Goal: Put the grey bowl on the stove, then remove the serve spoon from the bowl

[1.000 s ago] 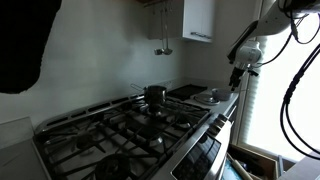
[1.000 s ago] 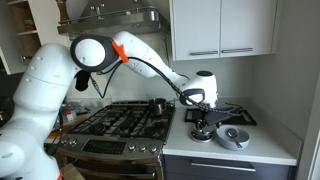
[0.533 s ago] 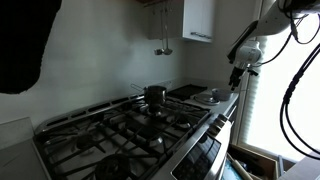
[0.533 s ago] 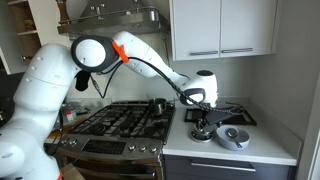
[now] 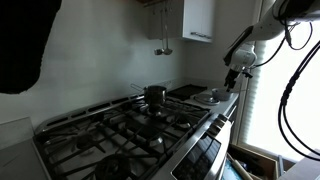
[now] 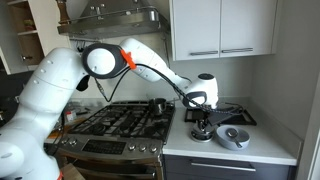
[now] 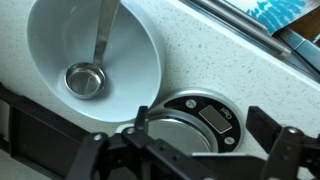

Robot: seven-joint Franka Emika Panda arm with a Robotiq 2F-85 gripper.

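Next, my gripper grabs the grey bowl (image 6: 234,137) by its rim to set it upright on the stove. This leaves the spoon's handle free to remove the spoon.
The grey bowl (image 7: 140,55) with a pale interior sits on the speckled counter, with the steel serve spoon (image 7: 86,78) lying in it, handle leaning over the rim. In an exterior view the bowl (image 6: 234,137) stands right of the stove (image 6: 118,121). The stove's black grates fill the foreground in an exterior view (image 5: 130,128). My gripper (image 7: 200,121) is open and empty, hovering over a round kitchen scale (image 7: 165,132) beside the bowl. It shows in both exterior views (image 6: 203,117) (image 5: 232,76).
A small steel pot (image 6: 158,104) (image 5: 155,94) stands on a back burner. A black tray (image 6: 236,113) lies at the back of the counter. White cabinets (image 6: 220,28) hang above. The counter's front edge (image 7: 240,30) runs close past the bowl.
The arm has shifted its posture a little, elbow lower and wrist slightly moved. The gripper stays over the scale. Bowl and spoon have not moved.
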